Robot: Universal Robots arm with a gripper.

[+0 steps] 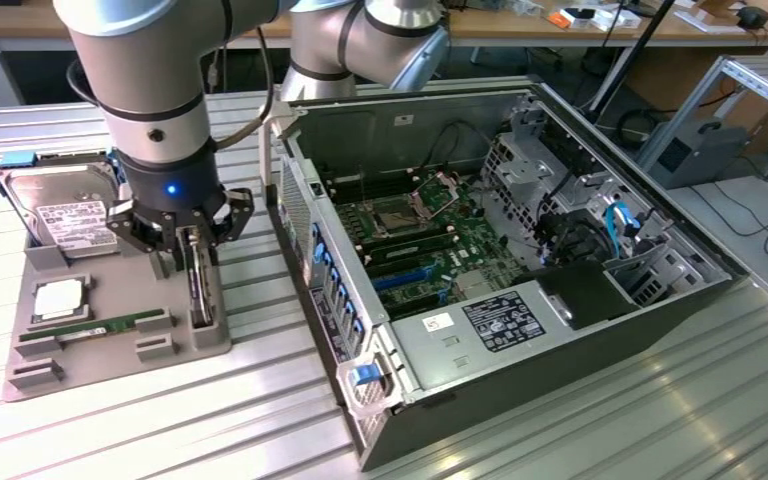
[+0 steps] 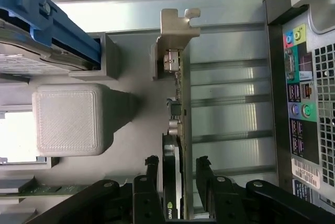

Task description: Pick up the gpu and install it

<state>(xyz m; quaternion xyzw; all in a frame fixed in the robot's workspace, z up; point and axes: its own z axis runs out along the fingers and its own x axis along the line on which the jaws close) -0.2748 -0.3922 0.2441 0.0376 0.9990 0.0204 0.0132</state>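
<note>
My gripper grips the GPU by its NVIDIA-marked end (image 2: 172, 190) next, which leaves the GPU's silver bracket (image 2: 176, 29) free to go into the computer case.
The gpu (image 1: 201, 292) stands on its long edge in a slot of the grey holder tray (image 1: 124, 352), at the exterior view's left. It is thin and dark. In the wrist view I look along the gpu's (image 2: 177, 109) top edge toward its silver bracket (image 2: 177, 28). My gripper (image 1: 188, 250) hangs straight above the card, lowered over its end away from the bracket. In the wrist view the gripper (image 2: 177, 169) is open: its black fingers (image 2: 152, 170) stand one on each side of the card with slim gaps, so nothing is gripped.
The tray also holds a silver hard drive (image 1: 71, 215) with blue rails (image 2: 49, 22), a small square chip (image 1: 61, 298) and a green memory stick (image 1: 97, 325). The open computer case (image 1: 357, 395) lies to the exterior view's right, motherboard (image 1: 418, 245) exposed; its rear ports (image 2: 303, 82) face the tray.
</note>
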